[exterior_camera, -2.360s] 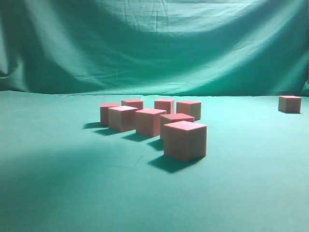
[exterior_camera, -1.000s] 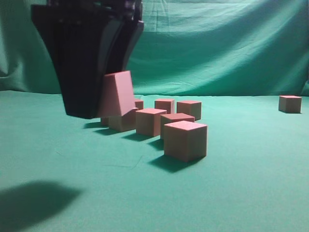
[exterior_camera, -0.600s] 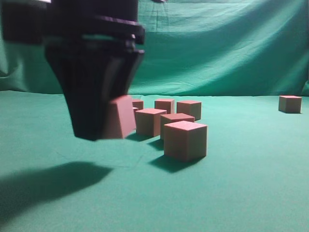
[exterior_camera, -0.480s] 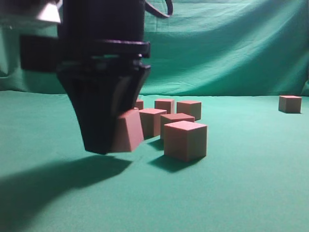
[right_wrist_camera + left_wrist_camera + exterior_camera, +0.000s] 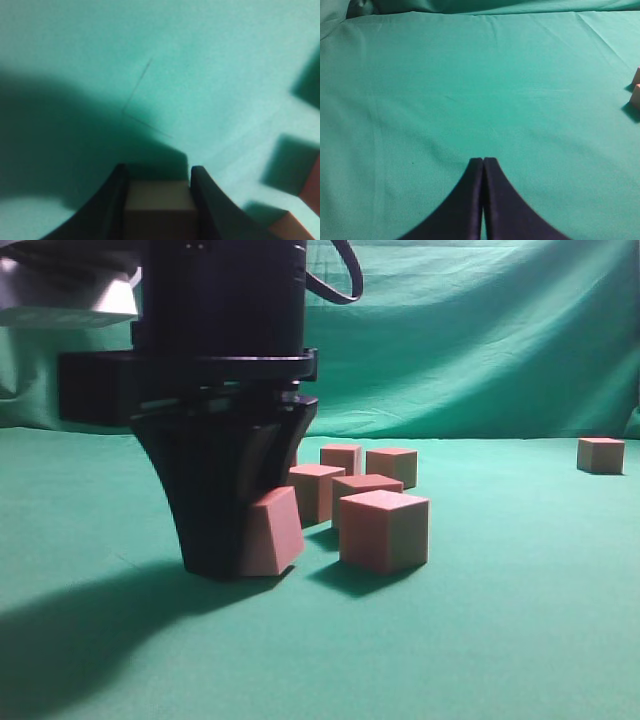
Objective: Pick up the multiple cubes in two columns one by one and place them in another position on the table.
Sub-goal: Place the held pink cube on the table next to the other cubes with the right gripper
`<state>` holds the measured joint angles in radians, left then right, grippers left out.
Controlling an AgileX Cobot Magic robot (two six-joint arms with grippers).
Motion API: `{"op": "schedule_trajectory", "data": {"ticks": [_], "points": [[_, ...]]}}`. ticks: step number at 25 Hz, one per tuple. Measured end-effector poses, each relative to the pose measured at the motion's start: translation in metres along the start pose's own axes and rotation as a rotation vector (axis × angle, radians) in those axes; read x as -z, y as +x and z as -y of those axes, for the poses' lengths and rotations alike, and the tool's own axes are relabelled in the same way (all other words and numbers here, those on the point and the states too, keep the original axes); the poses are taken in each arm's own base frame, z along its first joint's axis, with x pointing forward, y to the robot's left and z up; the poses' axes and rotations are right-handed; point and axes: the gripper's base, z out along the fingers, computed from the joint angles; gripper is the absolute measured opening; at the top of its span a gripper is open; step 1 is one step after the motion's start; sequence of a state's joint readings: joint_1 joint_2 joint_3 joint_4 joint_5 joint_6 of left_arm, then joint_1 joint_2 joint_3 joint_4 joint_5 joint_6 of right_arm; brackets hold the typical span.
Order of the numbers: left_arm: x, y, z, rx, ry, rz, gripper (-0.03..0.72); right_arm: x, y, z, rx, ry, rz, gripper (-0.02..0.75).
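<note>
I should release the pink cube from my right gripper, because the lower edge of the pink cube (image 5: 266,572) is at the green cloth beside the cluster.
Several pink cubes stand in a cluster on the green cloth; the nearest cube (image 5: 384,530) is in front, with others (image 5: 316,490) behind it. My right gripper (image 5: 240,562) has reached across to the left of the cluster and is shut on a tilted pink cube (image 5: 272,532), held at or just above the cloth. In the right wrist view the cube (image 5: 159,205) sits between the two black fingers (image 5: 112,200) of the gripper (image 5: 157,172). My left gripper (image 5: 483,161) is shut and empty over bare cloth; it does not show in the exterior view.
A lone pink cube (image 5: 600,455) stands far right near the green backdrop (image 5: 450,330). The left wrist view catches cube edges (image 5: 636,96) at its right border. The right wrist view shows cube corners (image 5: 295,226) at lower right.
My right gripper came into the exterior view from the upper left with the cube, moved down and to the right, and now holds it low at the cloth beside the front cube.
</note>
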<state>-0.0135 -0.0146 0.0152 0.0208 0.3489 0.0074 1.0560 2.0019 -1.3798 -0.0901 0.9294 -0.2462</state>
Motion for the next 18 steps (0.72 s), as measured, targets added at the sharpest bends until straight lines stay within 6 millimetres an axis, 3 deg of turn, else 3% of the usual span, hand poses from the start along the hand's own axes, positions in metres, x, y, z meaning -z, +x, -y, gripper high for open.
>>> {"op": "schedule_trajectory", "data": {"ticks": [12,18], "points": [[0.0000,0.0000,0.0000,0.000,0.000,0.000,0.000,-0.0011,-0.0006,-0.0007,0.000,-0.010,0.001,0.246],[0.0000,0.0000,0.0000,0.000,0.000,0.000,0.000,-0.0019,-0.0009,-0.0021,-0.009,-0.026,0.001,0.457]]}}
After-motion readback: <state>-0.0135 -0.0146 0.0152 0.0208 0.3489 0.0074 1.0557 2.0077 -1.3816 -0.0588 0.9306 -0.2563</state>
